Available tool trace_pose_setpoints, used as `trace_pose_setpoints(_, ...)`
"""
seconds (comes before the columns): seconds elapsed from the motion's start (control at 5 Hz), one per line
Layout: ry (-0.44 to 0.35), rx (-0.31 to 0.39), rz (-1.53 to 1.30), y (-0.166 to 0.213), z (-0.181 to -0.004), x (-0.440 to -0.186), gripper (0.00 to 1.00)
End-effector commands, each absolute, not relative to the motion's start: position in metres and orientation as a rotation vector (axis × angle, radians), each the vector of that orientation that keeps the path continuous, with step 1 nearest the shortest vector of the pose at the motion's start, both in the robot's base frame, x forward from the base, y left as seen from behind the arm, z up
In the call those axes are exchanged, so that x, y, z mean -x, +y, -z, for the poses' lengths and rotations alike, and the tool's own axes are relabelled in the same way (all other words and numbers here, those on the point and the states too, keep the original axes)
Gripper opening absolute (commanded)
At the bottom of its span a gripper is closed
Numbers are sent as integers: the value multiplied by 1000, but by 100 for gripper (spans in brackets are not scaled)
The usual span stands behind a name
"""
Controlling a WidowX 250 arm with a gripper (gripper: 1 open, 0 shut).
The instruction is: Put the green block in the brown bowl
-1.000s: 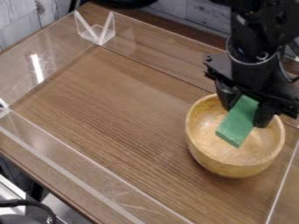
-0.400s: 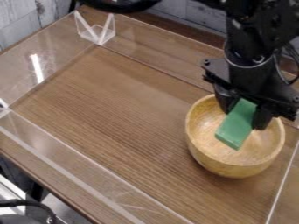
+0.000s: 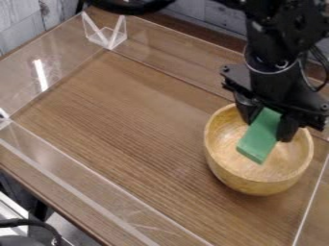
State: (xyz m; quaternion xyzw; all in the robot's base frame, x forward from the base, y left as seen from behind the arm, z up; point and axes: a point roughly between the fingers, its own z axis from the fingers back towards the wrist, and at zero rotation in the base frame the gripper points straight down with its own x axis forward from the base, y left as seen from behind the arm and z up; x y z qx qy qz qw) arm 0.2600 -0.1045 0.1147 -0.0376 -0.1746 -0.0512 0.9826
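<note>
My gripper releases the green block (image 3: pixel 261 140) now, since the block's lower end is down inside the brown bowl's rim (image 3: pixel 244 178) and the block would rest in the bowl.
The brown bowl (image 3: pixel 226 165) sits on the wooden table at the right, a round tan wooden bowl with thick walls. My black gripper (image 3: pixel 271 114) hangs over the bowl, pointing steeply down, and is shut on the upper end of the green block (image 3: pixel 261 140). The block is a flat bright green bar, tilted, with its lower end down inside the bowl's hollow. Whether that end touches the bowl's floor I cannot tell.
The wooden table (image 3: pixel 129 125) is ringed by low clear plastic walls (image 3: pixel 77 58). A clear plastic stand (image 3: pixel 104 31) sits at the back left. The table's front edge runs along the lower left.
</note>
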Motion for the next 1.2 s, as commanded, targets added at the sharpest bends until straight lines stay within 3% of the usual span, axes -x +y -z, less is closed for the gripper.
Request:
trace_pose_setpoints(0.0,-381,93,88,-104,-122,-265,0)
trace_pose_setpoints(0.2,-379,98,81,-103,-121,-265,0)
trace_pose_setpoints(0.4,-378,101,78,-102,-119,-265,100)
trace_pose_setpoints(1.0,-356,122,60,-92,-123,-268,100)
